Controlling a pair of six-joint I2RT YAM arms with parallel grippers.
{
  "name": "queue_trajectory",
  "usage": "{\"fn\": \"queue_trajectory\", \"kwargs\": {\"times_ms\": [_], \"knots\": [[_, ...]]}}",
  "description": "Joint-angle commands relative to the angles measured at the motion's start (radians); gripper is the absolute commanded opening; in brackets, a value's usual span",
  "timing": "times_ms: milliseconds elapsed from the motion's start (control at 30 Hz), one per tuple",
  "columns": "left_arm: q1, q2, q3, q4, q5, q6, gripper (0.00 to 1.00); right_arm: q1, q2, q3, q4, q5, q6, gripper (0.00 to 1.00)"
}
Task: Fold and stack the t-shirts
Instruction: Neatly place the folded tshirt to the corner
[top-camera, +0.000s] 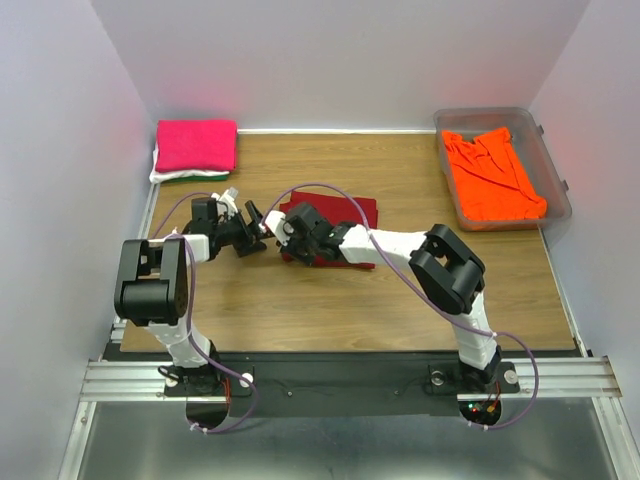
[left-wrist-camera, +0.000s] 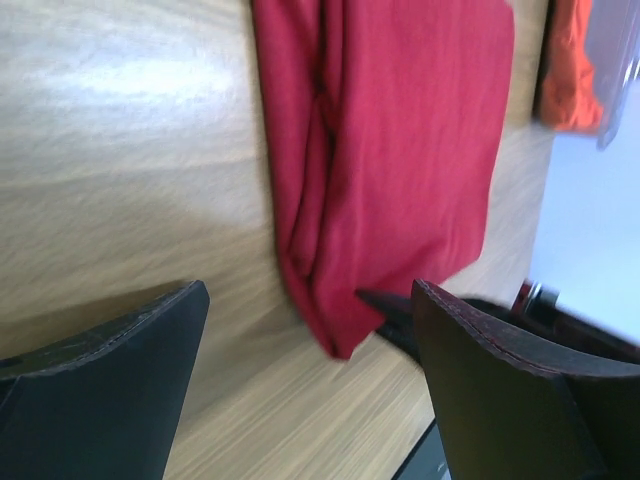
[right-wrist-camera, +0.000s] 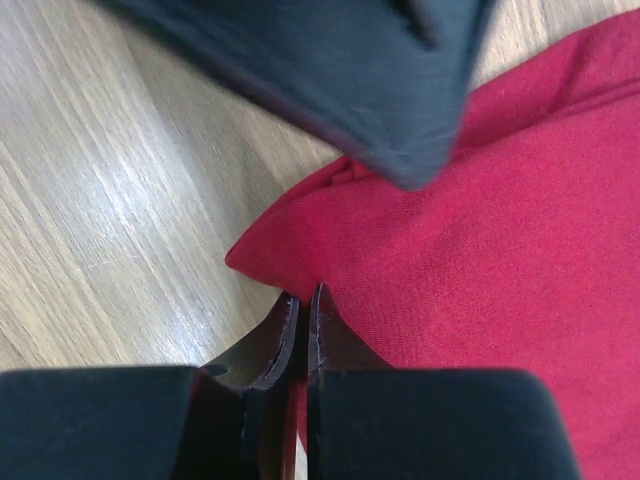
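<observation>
My left gripper should next grab its layered side edge facing the stack to stack the dark red t-shirt (top-camera: 350, 210), so that the rest hangs flat.
A folded dark red t-shirt (top-camera: 350, 210) (left-wrist-camera: 400, 150) (right-wrist-camera: 500, 250) lies on the table's middle. My right gripper (top-camera: 285, 240) (right-wrist-camera: 305, 295) is at its near-left corner, jaws pressed together with a strip of red cloth between them. My left gripper (top-camera: 255, 222) (left-wrist-camera: 310, 380) hovers just left of that same corner, wide open and empty; one of its fingers (right-wrist-camera: 350, 80) crosses the top of the right wrist view. A folded hot pink t-shirt (top-camera: 196, 145) tops a stack at the back left, with white and green cloth (top-camera: 175, 177) under it. A bright orange t-shirt (top-camera: 490, 175) (left-wrist-camera: 572, 70) lies crumpled in the tub.
The clear plastic tub (top-camera: 500, 112) stands at the back right corner. White walls close in the table on three sides. Bare wood (top-camera: 300, 310) stretches between the red shirt and the arms' bases.
</observation>
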Motion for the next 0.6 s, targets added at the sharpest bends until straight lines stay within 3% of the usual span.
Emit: {"fn": "queue_trajectory", "kwargs": {"times_ms": [0, 433, 567], "knots": [[-0.061, 0.058, 0.03, 0.085, -0.121, -0.154, 0.96, -0.016, -0.056, 0.059, 0.025, -0.048, 0.049, 0.01], [-0.158, 0.17, 0.107, 0.096, -0.145, -0.33, 0.96, -0.049, -0.053, 0.169, -0.015, -0.063, 0.119, 0.01], [-0.173, 0.186, 0.138, 0.096, -0.214, -0.358, 0.91, -0.049, -0.044, 0.185, -0.017, -0.06, 0.141, 0.01]]}}
